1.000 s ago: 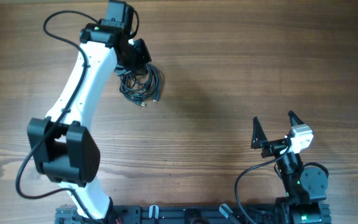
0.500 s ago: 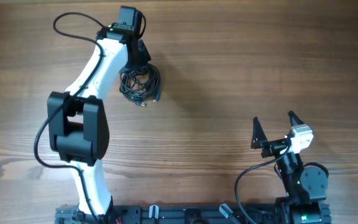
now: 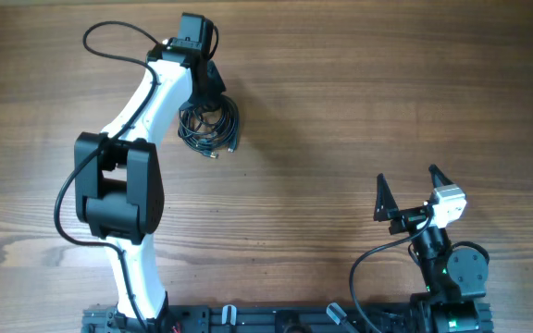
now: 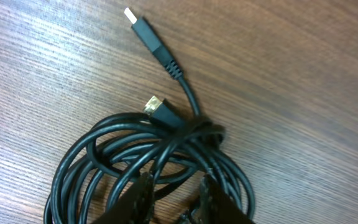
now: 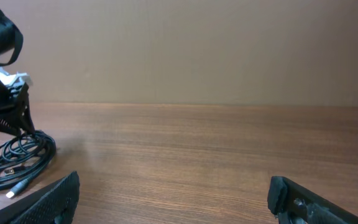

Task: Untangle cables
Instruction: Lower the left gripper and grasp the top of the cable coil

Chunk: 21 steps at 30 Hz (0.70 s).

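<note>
My left gripper grabs pieces of the cable loops at the bundle's far edge next, leaving plugs and other loops free for my right gripper to untangle.
The cables (image 3: 209,127) lie as one black coiled bundle on the wood at the upper left. In the left wrist view the cables (image 4: 166,134) show a long flat plug (image 4: 143,28) sticking out far from me and a small gold-tipped plug (image 4: 154,104) at the coil's top. My left gripper (image 3: 202,100) hangs over the bundle's far edge. Seen from its own wrist, the left gripper (image 4: 174,180) has its tips a little apart over the loops, with strands and bare wood between them. My right gripper (image 3: 407,178) stands wide open and empty at the lower right, far from the coil.
In the right wrist view the right gripper (image 5: 173,193) faces bare wooden table (image 5: 185,149). There the coil (image 5: 17,158) and the left arm (image 5: 2,74) sit at the far left. A black rail (image 3: 276,319) runs along the table's near edge.
The left arm's elbow has swung right. Its jaws have parted slightly over the coil. The cables and the right arm have not moved.
</note>
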Tool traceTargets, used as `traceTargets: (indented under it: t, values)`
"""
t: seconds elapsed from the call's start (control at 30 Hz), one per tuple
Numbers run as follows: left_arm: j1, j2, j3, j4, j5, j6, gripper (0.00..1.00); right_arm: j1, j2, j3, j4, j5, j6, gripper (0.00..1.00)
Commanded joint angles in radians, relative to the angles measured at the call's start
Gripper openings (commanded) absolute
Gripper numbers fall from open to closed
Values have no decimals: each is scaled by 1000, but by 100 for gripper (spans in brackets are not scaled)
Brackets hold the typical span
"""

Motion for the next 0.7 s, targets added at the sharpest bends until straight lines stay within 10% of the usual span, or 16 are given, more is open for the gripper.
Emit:
traceTargets:
  t: [0.0,0.37,0.67]
  values:
    - [3,26,-24,3,-59,-2,29,-4,-2,-1,5,13,13,100]
    - [-4,26,-111,65,-57,-3,28,-4,-2,-1,5,13,13,100]
    - [-4,-5,-113,60,-50,-2,4,-4,-2,-1,5,13,13,100]
